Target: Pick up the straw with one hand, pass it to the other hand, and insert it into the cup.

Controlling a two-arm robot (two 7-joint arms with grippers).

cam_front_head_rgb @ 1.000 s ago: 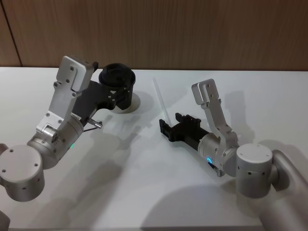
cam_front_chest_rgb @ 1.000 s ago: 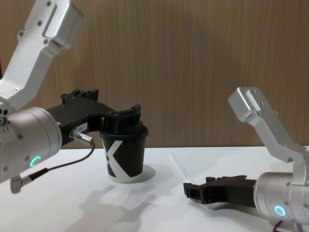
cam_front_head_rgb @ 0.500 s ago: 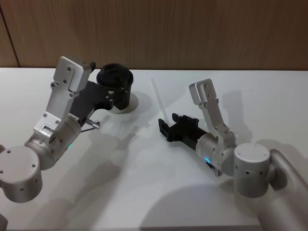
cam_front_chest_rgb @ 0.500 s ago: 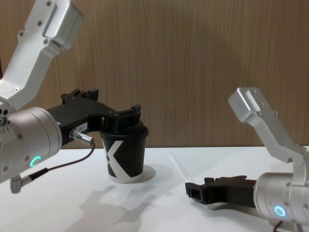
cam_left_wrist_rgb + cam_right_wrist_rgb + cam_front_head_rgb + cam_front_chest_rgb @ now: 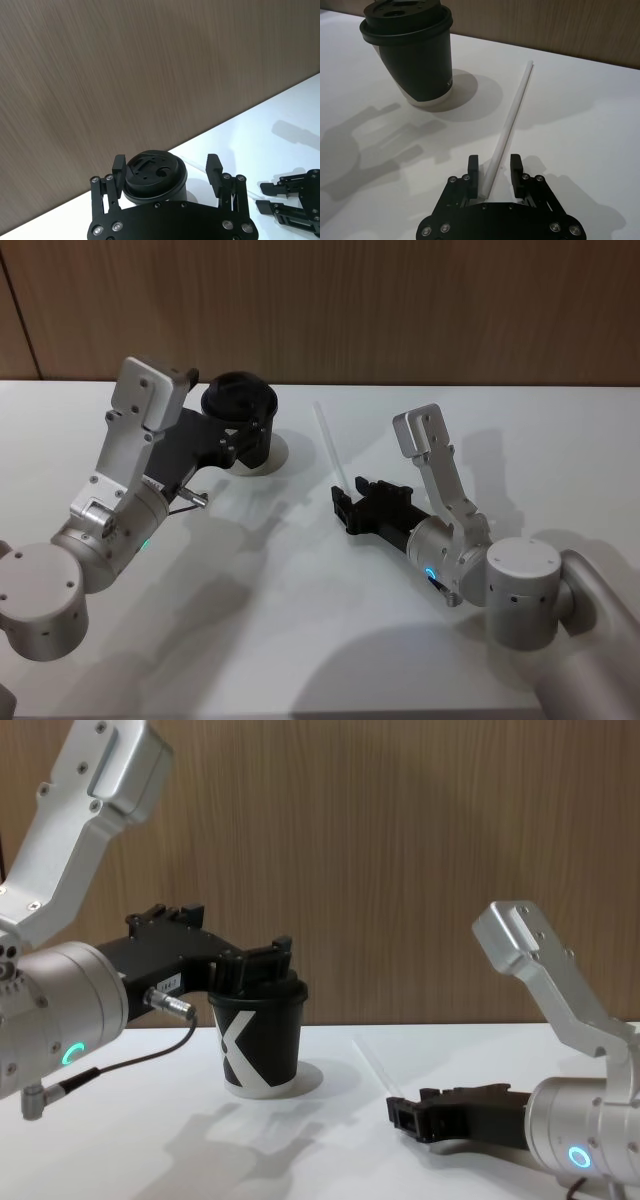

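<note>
The straw will be grabbed by my right gripper at the end farther from the cup, so that my gripper can pass it over with its length free [image 5: 326, 437].
The straw [image 5: 328, 445] lies flat on the white table, right of the cup [image 5: 262, 445]. My right gripper [image 5: 340, 505], on the blue-lit arm, sits low on the table. It is open, and in the right wrist view its fingers [image 5: 472, 167] straddle the straw [image 5: 512, 112] at its near end. The black cup [image 5: 258, 1040] with the white K mark stands upright with its domed lid on. My left gripper [image 5: 248, 432], on the green-lit arm, hangs open at the height of the cup lid [image 5: 155, 172], one finger [image 5: 214, 167] on each side.
A wooden wall [image 5: 400, 300] runs along the far edge of the table [image 5: 300, 620]. A black cable with a metal plug [image 5: 170, 1003] hangs under the left wrist. Bare tabletop lies in front of and between the two arms.
My right gripper has stayed in place, still around the straw's end, while its fingers have begun to close. The left arm, the cup and the straw have stayed put.
</note>
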